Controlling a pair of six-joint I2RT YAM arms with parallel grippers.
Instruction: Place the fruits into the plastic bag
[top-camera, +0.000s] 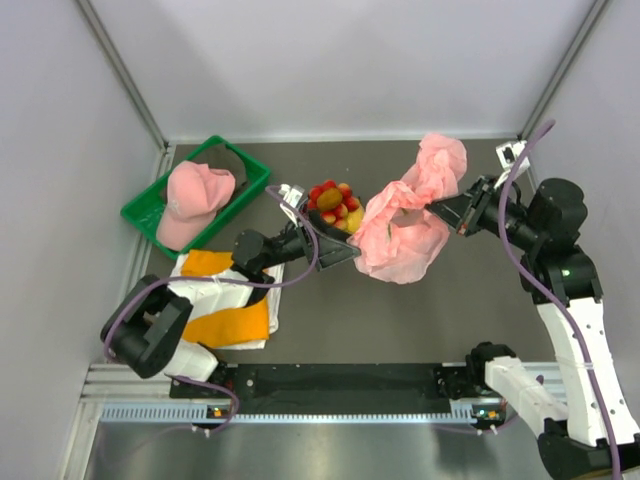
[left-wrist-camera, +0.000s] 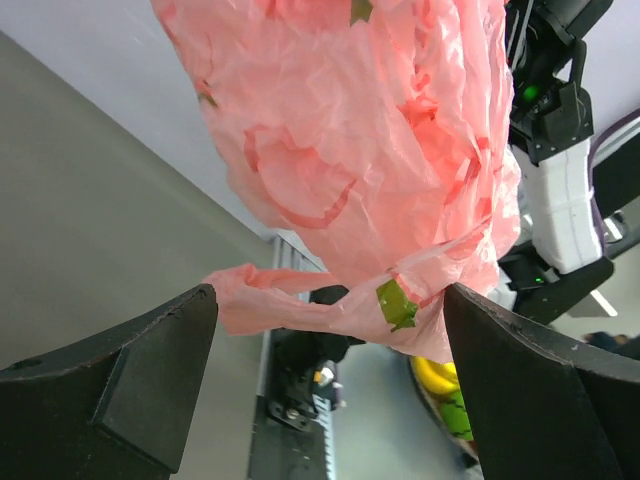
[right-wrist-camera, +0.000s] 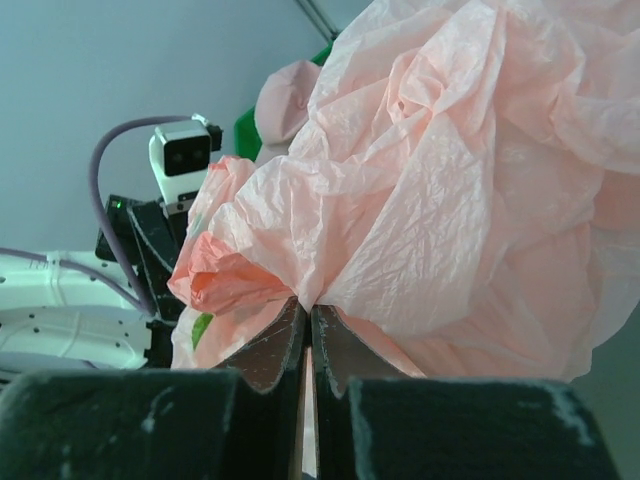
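Observation:
The plastic bag needs to take the fruits through its opening, so my left gripper needs to reach the bag and grab it by its thin loose edge (top-camera: 367, 262) (left-wrist-camera: 342, 315), which leaves the bag's opening free.
The fruits (top-camera: 333, 203), a small heap of red, yellow and brown pieces, lie mid-table just left of the plastic bag (top-camera: 405, 235). The bag is pink and crinkly, bunched up and lifted. My right gripper (top-camera: 452, 213) is shut on its right edge; in the right wrist view the fingertips (right-wrist-camera: 308, 305) pinch a fold of the bag (right-wrist-camera: 450, 180). My left gripper (top-camera: 340, 250) stands wide open at the bag's left side, below the fruits. In the left wrist view the bag (left-wrist-camera: 370, 150) hangs ahead and a handle loop (left-wrist-camera: 280, 300) crosses between the fingers (left-wrist-camera: 130, 380), untouched. A yellow fruit (left-wrist-camera: 438, 375) shows beneath.
A green basket (top-camera: 140, 212) at the back left holds a pink cap (top-camera: 195, 190). A folded orange and white cloth (top-camera: 225, 300) lies under my left arm. Grey walls close in the left, back and right. The right arm (left-wrist-camera: 560, 120) rises to the right of the bag.

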